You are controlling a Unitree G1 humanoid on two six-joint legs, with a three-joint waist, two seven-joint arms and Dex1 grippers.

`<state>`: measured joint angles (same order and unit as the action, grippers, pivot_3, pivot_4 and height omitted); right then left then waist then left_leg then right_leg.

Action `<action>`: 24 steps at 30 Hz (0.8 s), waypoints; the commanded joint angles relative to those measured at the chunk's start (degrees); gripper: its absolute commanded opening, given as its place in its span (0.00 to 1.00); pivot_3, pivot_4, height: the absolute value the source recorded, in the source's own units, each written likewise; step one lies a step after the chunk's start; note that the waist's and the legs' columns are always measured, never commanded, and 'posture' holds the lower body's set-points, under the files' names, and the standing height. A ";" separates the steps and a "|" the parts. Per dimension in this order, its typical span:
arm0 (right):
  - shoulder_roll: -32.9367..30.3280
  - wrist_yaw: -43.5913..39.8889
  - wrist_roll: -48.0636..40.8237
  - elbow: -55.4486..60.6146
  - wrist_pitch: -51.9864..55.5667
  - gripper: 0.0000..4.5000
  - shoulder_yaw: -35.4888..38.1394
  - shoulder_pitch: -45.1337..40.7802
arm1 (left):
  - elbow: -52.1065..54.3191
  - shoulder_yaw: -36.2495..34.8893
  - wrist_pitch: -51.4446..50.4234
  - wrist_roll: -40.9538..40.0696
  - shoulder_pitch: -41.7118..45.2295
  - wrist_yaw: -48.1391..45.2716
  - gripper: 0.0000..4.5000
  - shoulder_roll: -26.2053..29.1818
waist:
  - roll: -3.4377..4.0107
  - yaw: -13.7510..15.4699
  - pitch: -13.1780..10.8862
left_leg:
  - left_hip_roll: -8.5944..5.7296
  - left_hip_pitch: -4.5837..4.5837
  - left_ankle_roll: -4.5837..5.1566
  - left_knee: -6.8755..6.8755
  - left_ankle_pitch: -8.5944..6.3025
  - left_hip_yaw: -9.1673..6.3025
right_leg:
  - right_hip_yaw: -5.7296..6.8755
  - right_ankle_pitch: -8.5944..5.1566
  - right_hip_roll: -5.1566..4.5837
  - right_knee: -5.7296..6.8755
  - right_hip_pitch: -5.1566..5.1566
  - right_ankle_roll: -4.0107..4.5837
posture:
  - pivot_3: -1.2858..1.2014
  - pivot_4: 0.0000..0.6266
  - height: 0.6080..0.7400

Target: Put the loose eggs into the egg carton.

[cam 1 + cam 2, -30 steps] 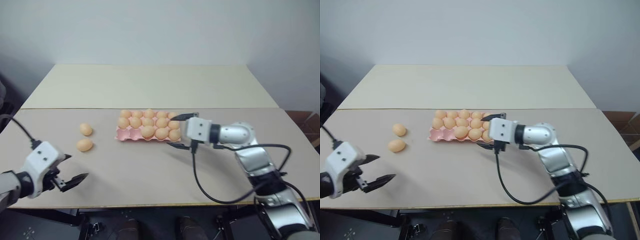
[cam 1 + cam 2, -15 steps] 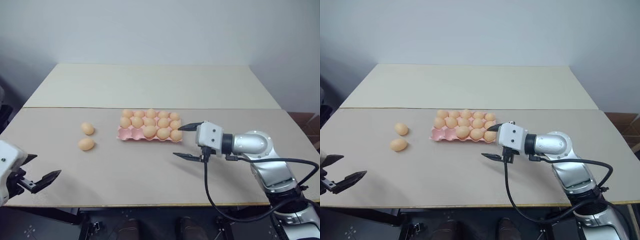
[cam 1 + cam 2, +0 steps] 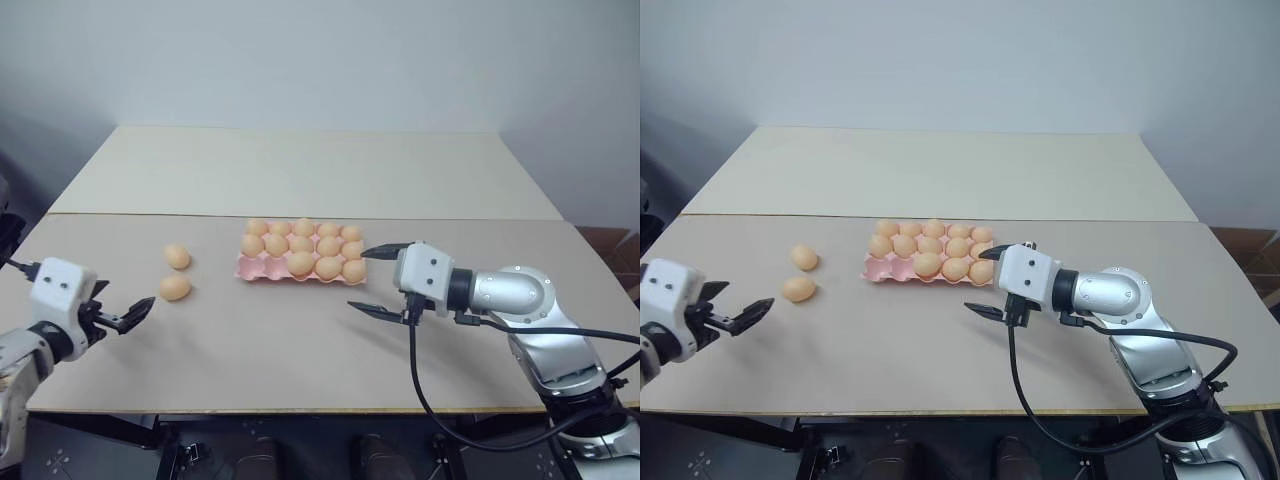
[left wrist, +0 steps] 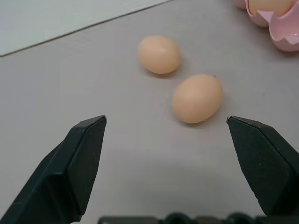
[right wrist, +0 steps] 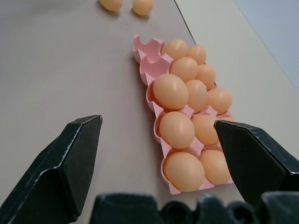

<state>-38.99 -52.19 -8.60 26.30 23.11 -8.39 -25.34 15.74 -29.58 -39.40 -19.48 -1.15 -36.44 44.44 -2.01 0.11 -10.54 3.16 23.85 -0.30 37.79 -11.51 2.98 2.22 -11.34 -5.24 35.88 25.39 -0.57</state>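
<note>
The robot's left gripper will next grab the nearer egg across its widest middle (image 3: 174, 288) (image 4: 197, 99), because the egg slopes away at its rounded ends.
The pink egg carton (image 3: 243, 266) lies mid-table holding several eggs, and the two cups at its front left end are empty (image 5: 145, 52). Two loose eggs sit left of it: one farther back (image 3: 178, 257) and one nearer (image 3: 174, 288). My left gripper (image 3: 125, 302) hovers open just left of the nearer egg (image 4: 197, 98), pointing at it without touching. The other loose egg (image 4: 159, 54) lies just beyond. My right gripper (image 3: 358, 279) stands open and empty just off the carton's front right corner.
The grey mat (image 3: 280, 340) covers the near half of the table and a cream surface (image 3: 300, 170) the far half. A black cable (image 3: 415, 370) loops down from my right wrist over the table's front edge (image 3: 300, 410).
My left gripper has come forward from the table's front left edge toward the loose eggs. My right gripper has drawn back from the carton's right end. Both stay open.
</note>
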 commanded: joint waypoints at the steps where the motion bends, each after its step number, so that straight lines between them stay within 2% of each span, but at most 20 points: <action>1: -0.86 1.43 -0.89 3.60 1.54 0.99 2.34 0.97 | -5.50 3.70 4.57 1.49 4.76 0.56 1.00 -0.60 | 0.00 0.18 0.00 | 0.00 0.00 0.01 -0.01 0.00 -0.01 | 0.01 0.03 0.00 0.01 0.00 -0.06 | 0.52 0.24 1.00; 11: -1.07 4.62 -0.77 6.84 4.44 0.99 2.43 2.96 | -20.13 12.26 13.03 2.86 14.15 -1.12 1.00 -3.49 | -0.04 0.54 0.02 | 0.00 -0.03 0.01 0.05 0.00 0.00 | 0.03 0.04 -0.01 0.06 -0.04 -0.06 | 0.52 0.24 1.00; 19: -1.46 5.77 -0.21 6.52 4.10 0.99 2.07 2.79 | -24.29 15.20 14.40 3.52 17.31 -1.55 1.00 -4.96 | -0.07 0.48 0.04 | -0.01 -0.01 0.01 0.05 0.01 -0.01 | 0.03 0.14 -0.01 0.04 -0.06 -0.24 | 0.52 0.24 1.00; 24: -1.19 6.66 0.68 5.56 3.70 1.00 2.07 2.41 | -22.59 15.03 12.91 2.42 16.73 -1.93 0.73 -5.58 | -0.07 0.52 0.04 | -0.01 -0.01 0.02 0.05 0.01 -0.02 | 0.03 0.14 0.00 0.05 -0.05 -0.24 | 0.52 0.24 1.00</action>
<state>-39.84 -46.33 -8.21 30.88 27.76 -7.71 -21.96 -8.70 -13.91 -26.50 -16.20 15.39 -38.39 38.71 -2.08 0.63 -10.51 3.15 23.84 -0.29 37.84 -11.50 2.97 2.26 -11.20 -5.24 35.93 25.34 -0.81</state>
